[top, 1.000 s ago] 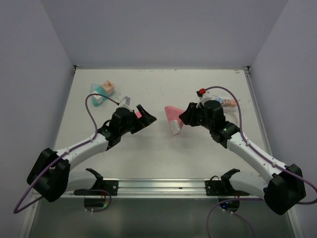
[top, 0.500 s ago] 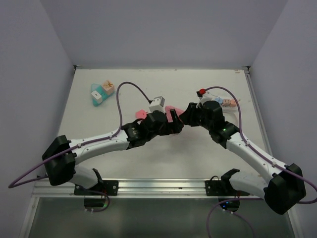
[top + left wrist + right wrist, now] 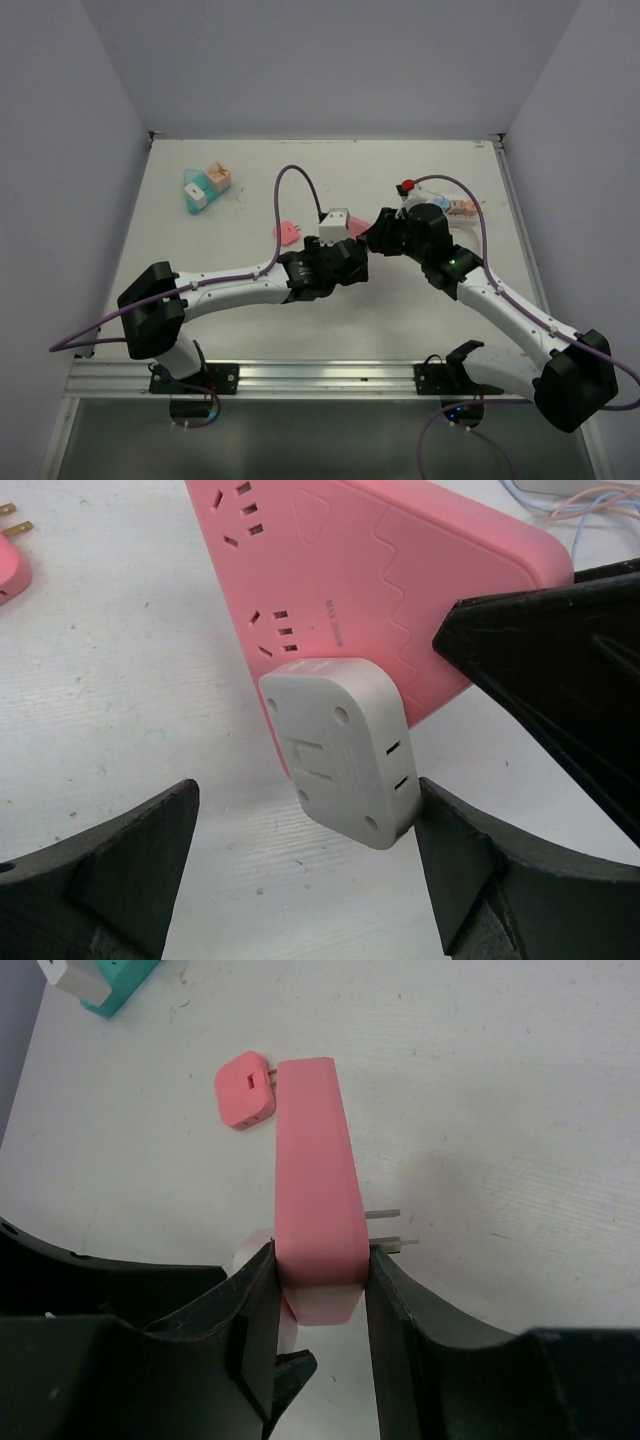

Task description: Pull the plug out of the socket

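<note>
The left gripper isn't ready to close on the plug's body yet and should move about 3 cm to the left first, as its fingers reach only the plug's near corner in the left wrist view.
The pink socket strip (image 3: 380, 590) is held on its edge in my right gripper (image 3: 320, 1300), which is shut on its end (image 3: 315, 1190). A grey-white plug (image 3: 345, 750) sits in the strip's face. My left gripper (image 3: 300, 880) is open with its jaws either side of the plug. Its right finger (image 3: 500, 880) touches the plug's edge and its left finger (image 3: 110, 870) stands well apart. In the top view both grippers meet mid-table, left (image 3: 350, 258) and right (image 3: 372, 238), and the strip is partly hidden under them.
A loose pink plug (image 3: 288, 232) lies just left of the grippers, also in the right wrist view (image 3: 245, 1090). A teal socket block (image 3: 195, 190) and a tan block (image 3: 218, 177) sit at the far left. Small objects (image 3: 460, 208) lie at the far right.
My left arm has swung right from the table's left side to the socket strip, and its open jaws now straddle the plug. My right gripper has kept its hold and barely moved.
</note>
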Robot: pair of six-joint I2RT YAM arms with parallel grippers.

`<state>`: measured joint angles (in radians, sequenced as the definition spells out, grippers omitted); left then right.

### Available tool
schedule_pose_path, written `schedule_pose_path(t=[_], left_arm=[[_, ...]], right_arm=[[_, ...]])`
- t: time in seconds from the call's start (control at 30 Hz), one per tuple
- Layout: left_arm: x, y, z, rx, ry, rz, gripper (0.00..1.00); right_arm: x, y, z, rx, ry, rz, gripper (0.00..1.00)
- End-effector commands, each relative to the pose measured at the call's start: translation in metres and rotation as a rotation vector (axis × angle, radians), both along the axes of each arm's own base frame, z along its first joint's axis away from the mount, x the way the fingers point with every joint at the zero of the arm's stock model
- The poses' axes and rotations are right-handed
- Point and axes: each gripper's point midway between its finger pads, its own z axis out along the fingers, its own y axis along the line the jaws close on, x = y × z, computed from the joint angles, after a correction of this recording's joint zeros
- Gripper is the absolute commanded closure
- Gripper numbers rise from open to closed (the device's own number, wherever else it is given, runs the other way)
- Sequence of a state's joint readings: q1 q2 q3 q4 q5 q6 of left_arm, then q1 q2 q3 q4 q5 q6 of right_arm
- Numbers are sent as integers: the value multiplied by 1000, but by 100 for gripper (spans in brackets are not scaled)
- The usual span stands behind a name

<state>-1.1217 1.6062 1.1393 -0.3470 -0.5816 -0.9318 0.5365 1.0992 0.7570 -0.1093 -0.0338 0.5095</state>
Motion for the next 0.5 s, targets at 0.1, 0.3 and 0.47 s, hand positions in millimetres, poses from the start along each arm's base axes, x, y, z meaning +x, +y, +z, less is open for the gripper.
schedule_pose_path(t=[0.1, 0.3, 0.47], left_arm=[[14, 37, 14, 18, -68, 143, 16], [19, 56, 22, -60, -71, 185, 19], [26, 75, 15, -130, -38, 204, 20]], right_arm=[[8, 0, 34, 46, -93, -26, 100], [8, 0, 34, 41, -98, -22, 100], [8, 1, 36, 44, -99, -21, 100]])
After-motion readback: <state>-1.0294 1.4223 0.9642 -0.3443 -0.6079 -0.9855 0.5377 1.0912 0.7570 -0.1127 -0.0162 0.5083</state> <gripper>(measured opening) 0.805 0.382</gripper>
